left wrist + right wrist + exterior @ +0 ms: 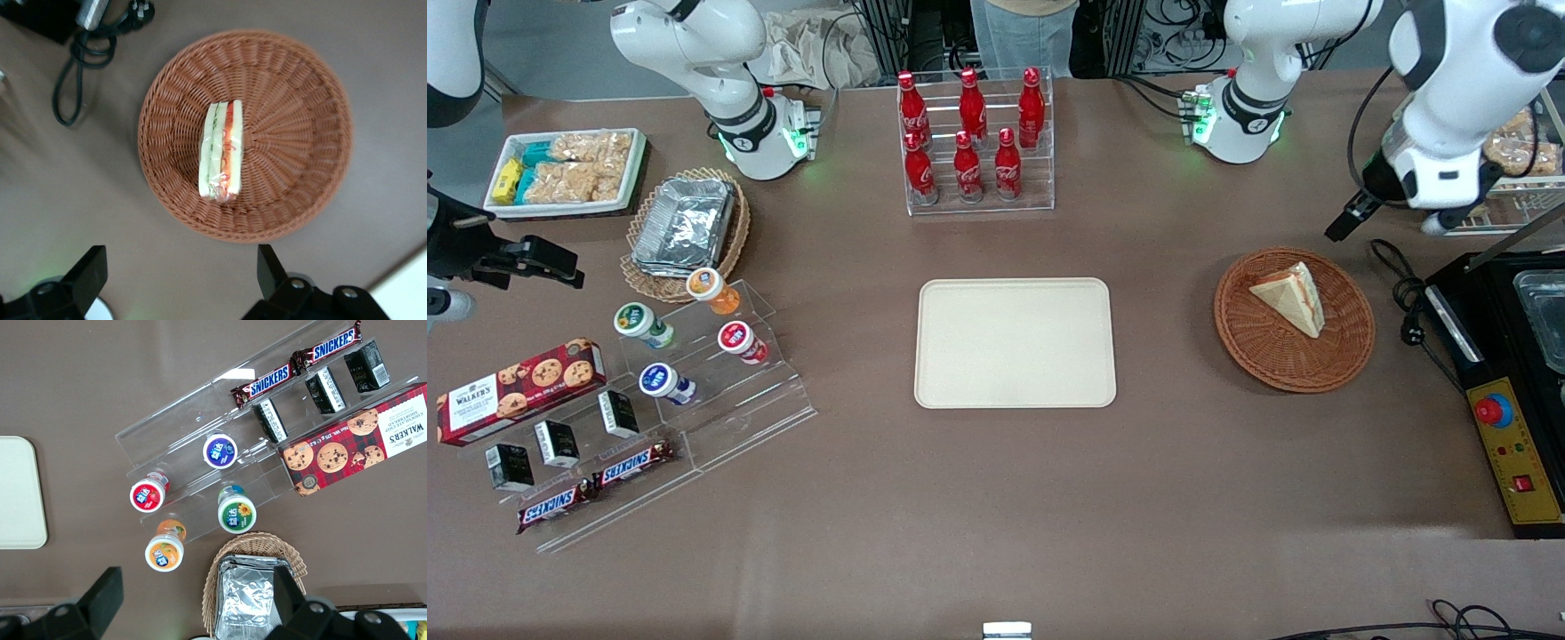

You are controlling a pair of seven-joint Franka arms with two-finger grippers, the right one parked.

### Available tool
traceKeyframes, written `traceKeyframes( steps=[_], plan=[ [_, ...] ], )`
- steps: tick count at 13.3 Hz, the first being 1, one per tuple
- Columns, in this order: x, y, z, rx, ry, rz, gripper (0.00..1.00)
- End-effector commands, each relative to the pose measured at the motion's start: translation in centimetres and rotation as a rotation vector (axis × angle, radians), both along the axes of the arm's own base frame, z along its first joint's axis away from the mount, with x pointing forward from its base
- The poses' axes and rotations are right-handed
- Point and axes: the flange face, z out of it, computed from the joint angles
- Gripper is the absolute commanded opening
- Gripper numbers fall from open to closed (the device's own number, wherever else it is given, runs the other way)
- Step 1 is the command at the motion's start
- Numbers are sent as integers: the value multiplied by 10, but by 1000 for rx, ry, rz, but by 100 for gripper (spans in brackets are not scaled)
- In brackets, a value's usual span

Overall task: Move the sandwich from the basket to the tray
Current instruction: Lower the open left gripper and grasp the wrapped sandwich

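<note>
The sandwich should next be grabbed by my left gripper across its two flat bread sides, because the sandwich's wedge outline (1304,271) slopes to corners.
The sandwich (1289,298), a pale bread wedge with pink-orange filling, lies in the round reddish-brown wicker basket (1280,369) toward the working arm's end of the table. The cream-beige tray (1014,342) sits bare at the table's middle, beside the basket. My left gripper (1392,222) hangs open and empty above the table, farther from the front camera than the basket and not touching it. In the left wrist view the sandwich (221,150) lies on its side in the basket (300,100), the gripper (180,267) stands wide open over bare table, and a tray corner (407,293) shows.
A black control box (1516,427) and a coiled cable (1405,293) lie beside the basket. A rack of cola bottles (974,142) stands farther back than the tray. Toward the parked arm's end are a tan foil basket (685,227), an acrylic snack stand (694,373) and a white snack tray (565,169).
</note>
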Motion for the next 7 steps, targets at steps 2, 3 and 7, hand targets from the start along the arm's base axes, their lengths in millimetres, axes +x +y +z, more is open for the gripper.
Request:
traceKeyframes(
  steps=[2, 3, 7],
  plan=[
    [22, -1, -78, -8, 13, 91, 100],
    [26, -3, -98, -12, 12, 103, 100],
    [31, -5, -155, -27, -8, 95, 100]
  ],
)
